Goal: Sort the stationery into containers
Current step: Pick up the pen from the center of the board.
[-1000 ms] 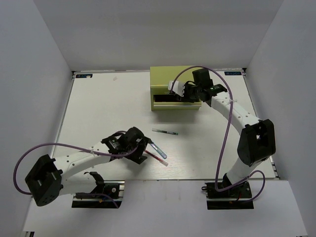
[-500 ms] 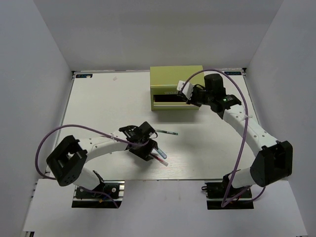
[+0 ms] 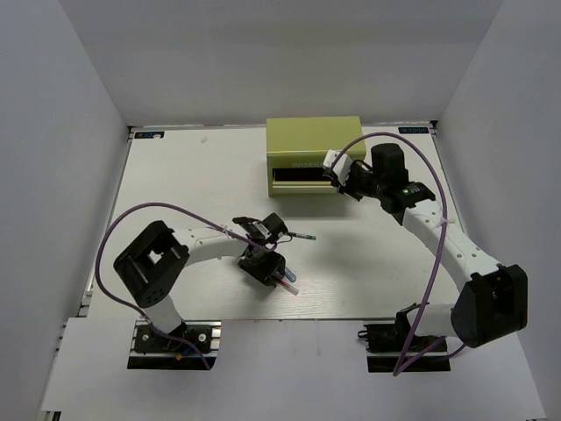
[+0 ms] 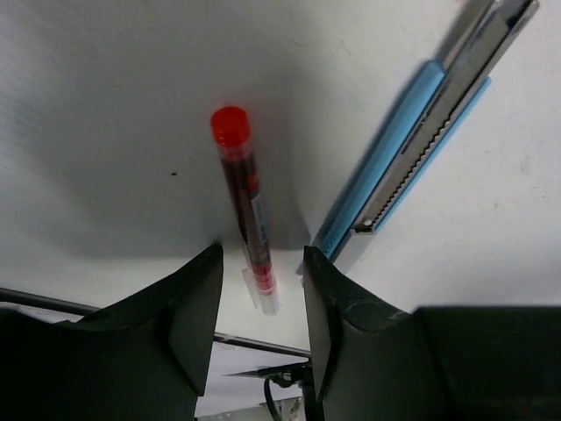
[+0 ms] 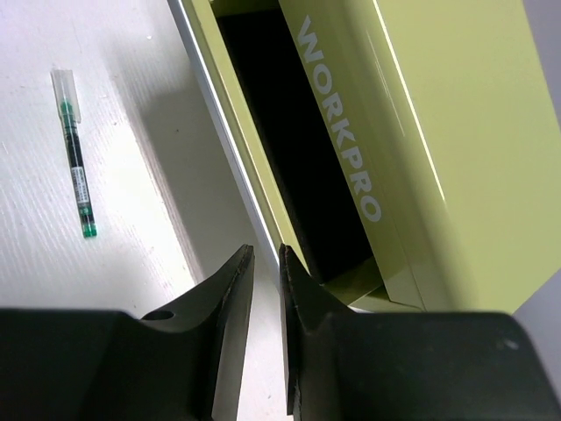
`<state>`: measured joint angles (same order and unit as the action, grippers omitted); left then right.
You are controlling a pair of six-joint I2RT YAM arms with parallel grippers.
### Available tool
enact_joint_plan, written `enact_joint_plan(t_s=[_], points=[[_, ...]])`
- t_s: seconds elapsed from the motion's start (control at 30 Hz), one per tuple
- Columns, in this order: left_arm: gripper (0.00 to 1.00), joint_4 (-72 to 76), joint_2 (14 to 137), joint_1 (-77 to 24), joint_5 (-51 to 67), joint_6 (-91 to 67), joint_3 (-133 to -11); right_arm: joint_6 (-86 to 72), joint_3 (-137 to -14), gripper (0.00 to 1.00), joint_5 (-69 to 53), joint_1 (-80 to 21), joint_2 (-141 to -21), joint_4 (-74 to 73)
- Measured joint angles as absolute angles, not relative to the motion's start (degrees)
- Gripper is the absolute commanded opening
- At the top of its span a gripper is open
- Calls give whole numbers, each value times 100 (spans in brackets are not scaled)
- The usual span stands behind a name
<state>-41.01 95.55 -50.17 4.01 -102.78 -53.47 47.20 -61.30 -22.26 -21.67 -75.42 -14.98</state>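
Note:
My left gripper's fingers are open around the clear end, so the red pen would stay on the tabletop if I lifted my left gripper now.
The red pen lies on the white table, its clear end between my left gripper's open fingers, untouched. In the top view the left gripper is over that pen near the front middle. A clear pen with green ink lies alone mid-table and shows in the right wrist view. The yellow-green chest stands at the back with a drawer pulled open, dark inside. My right gripper is almost shut and empty, just off the drawer's right corner. The dark blue and second pale pens are out of view.
A blue utility knife lies just right of the red pen, close to my left gripper's right finger. White walls enclose the table on three sides. The left arm's purple cable loops above the table's left front.
My left arm has reached forward and right, bringing its open gripper over the red pen. My right gripper has drawn back to the right from the chest's drawer front.

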Motion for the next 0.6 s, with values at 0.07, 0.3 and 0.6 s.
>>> enact_joint_plan(t_s=[0.07,0.3,0.6], points=[[50,-4200,9697,-5004,449,-10195,-5500,4685,-6080,24,-2257,-2147,-7470,-1474],[32,-4416,10014,-4919,897,-9957,-5747,4574,-5913,24,-2329,-2060,-7347,-1299],[16,-4565,10114,-4890,985,-9797,-5896,4497,-5719,40,-2423,-1979,-7231,-1181]])
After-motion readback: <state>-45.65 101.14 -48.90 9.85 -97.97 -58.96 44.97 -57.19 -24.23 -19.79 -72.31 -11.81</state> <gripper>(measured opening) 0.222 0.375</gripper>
